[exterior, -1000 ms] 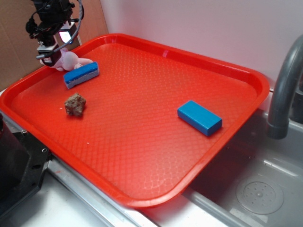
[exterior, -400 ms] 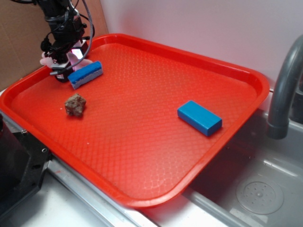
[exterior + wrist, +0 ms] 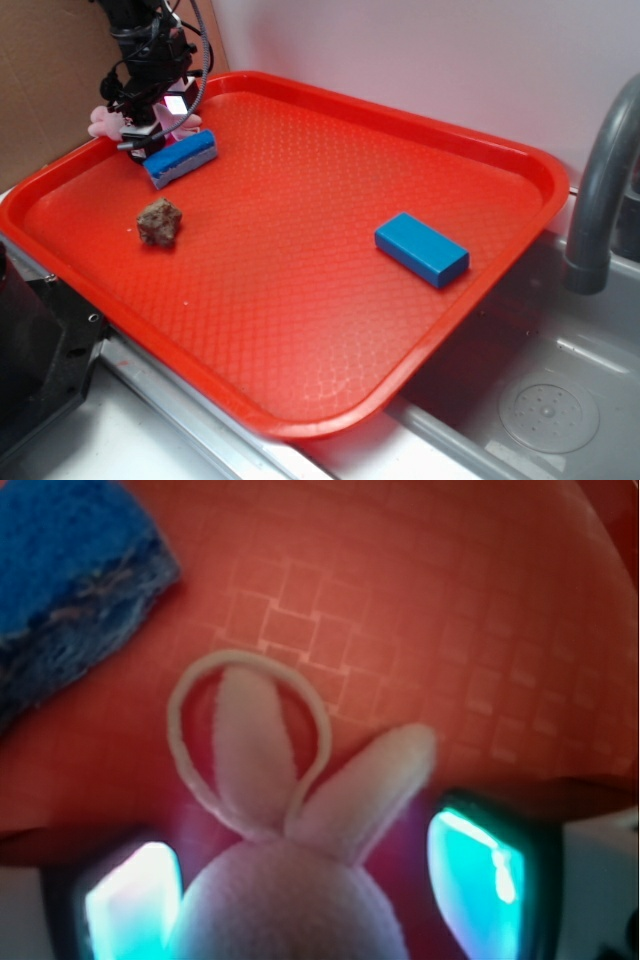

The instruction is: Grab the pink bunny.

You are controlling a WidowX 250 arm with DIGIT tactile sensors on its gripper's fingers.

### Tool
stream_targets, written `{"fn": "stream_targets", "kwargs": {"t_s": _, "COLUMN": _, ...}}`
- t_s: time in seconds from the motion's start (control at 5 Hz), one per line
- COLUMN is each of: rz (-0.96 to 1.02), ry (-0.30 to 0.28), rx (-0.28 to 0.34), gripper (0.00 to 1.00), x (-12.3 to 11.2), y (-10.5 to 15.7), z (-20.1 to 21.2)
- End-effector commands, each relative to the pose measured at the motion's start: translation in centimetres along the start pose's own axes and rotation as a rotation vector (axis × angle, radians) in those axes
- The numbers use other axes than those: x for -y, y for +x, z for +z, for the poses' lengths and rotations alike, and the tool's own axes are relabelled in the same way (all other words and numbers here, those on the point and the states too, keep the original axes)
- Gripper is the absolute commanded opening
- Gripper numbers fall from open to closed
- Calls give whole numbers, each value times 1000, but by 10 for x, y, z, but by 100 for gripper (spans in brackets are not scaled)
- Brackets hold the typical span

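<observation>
My fingers are beside the fuzzy head [image 3: 285, 910] of the pink bunny, below its ears, so my gripper should close on the pink bunny now.
The pink bunny [image 3: 103, 122] lies at the far left corner of the red tray [image 3: 330, 100], mostly hidden behind my gripper [image 3: 150, 128], with only bits of pink showing on either side. In the wrist view its fuzzy head [image 3: 285, 910] sits between my two fingers, ears and a thin loop pointing away over the tray floor. My gripper [image 3: 305, 885] is open and straddles the bunny. The left finger [image 3: 125, 905] is close to the head, and a gap shows at the right finger [image 3: 480, 865].
A blue sponge [image 3: 180, 158] lies right beside the gripper, also in the wrist view [image 3: 70, 580]. A brown lumpy chunk [image 3: 158, 221] and a blue block [image 3: 421, 249] lie on the tray. A grey faucet [image 3: 600, 180] and sink [image 3: 548, 410] are at the right.
The gripper has moved right and down over the bunny, so its fingers now straddle it. The bunny is now mostly hidden behind the gripper. The blue sponge was nudged slightly right; the other objects stayed put.
</observation>
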State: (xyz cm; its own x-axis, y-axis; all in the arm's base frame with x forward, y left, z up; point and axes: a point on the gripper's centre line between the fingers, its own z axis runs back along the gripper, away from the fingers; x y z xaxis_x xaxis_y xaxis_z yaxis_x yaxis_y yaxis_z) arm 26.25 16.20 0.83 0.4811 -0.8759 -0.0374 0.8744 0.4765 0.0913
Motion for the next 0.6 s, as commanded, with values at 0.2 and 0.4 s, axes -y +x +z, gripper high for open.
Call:
{"fn": "stream_targets", "kwargs": {"t_s": 0.2, "rz": 38, "ry": -56, "rx": -12, "gripper": 0, "x": 10, "y": 8, "z": 8}}
{"fn": "stream_targets", "kwargs": {"t_s": 0.4, "rz": 96, "ry": -87, "rx": -14, "gripper": 0, "x": 17, "y": 4, "z": 40}}
